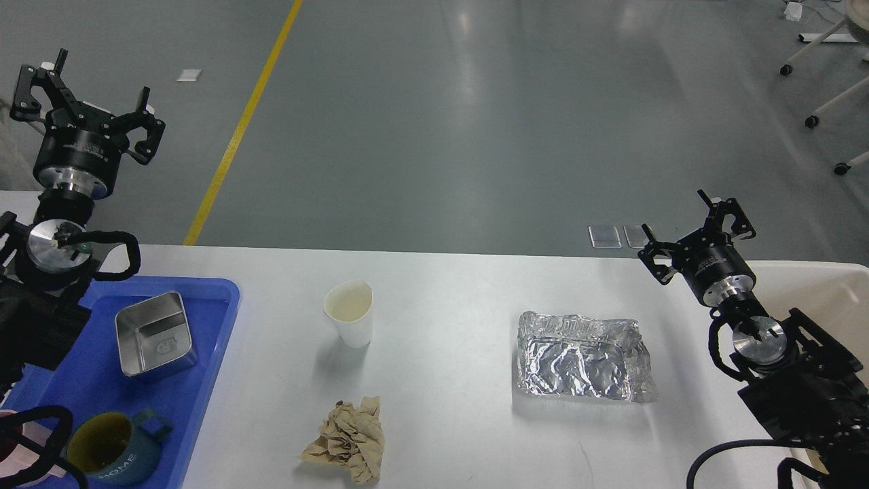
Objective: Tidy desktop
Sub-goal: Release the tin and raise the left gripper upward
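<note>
My right gripper will next take the foil by its crumpled short edge that faces the bin, because the foil's broad middle is flat on the desktop.
The white desktop carries a white paper cup standing upright, a crumpled brown paper ball near the front edge, and a crumpled flat foil bag to the right. My left gripper is open and empty, raised above the far left corner of the desktop. My right gripper is open and empty, above the far right edge, behind the foil bag.
A blue plastic tray at the left holds a square steel container, a dark teal mug and a pink cup partly hidden by my left arm. A cream-white bin stands at the right edge.
</note>
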Available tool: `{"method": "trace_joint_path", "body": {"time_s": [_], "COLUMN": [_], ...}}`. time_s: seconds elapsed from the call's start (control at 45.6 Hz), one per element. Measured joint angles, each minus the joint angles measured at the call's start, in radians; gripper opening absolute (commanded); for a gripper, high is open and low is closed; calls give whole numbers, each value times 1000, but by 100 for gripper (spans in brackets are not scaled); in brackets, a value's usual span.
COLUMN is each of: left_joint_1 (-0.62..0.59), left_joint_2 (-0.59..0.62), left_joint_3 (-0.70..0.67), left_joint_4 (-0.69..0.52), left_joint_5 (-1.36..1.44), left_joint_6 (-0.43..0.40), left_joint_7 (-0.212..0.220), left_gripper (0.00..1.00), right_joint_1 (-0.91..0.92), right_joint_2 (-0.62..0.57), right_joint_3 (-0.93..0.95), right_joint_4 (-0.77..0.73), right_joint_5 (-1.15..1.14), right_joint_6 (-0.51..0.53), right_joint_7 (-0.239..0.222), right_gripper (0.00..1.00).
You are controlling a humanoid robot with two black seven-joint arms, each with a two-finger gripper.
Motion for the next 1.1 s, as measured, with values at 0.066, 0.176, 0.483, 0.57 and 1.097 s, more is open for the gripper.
{"method": "trace_joint_path", "body": {"time_s": [0.066, 0.176, 0.483, 0.57, 1.097], "left_joint_1": [15, 49, 93, 100, 99], "left_joint_2": [-29, -56, -56, -69, -77], "left_joint_3": [-14, -36, -64, -71, -89], "left_joint_4": [15, 25, 29, 29, 23], "left_joint_5": [-3, -6, -3, -4, 114], "left_joint_6": [-10, -16, -156, -161, -148], "left_joint_7": [-4, -10, 43, 44, -102], "left_gripper": [97, 97, 97, 97, 97], "right_joint_1": [3, 3, -3, -7, -73], "right_joint_2": [-1, -2, -14, -14, -83], "right_joint_3": [5, 19, 124, 124, -46], "right_joint_4": [0, 0, -4, -7, 186], "right_joint_5": [1, 3, 3, 3, -133], "right_joint_6": [-3, -4, -1, -8, 80], "right_joint_7": [3, 7, 21, 28, 113], "right_gripper": [100, 100, 100, 100, 100]}}
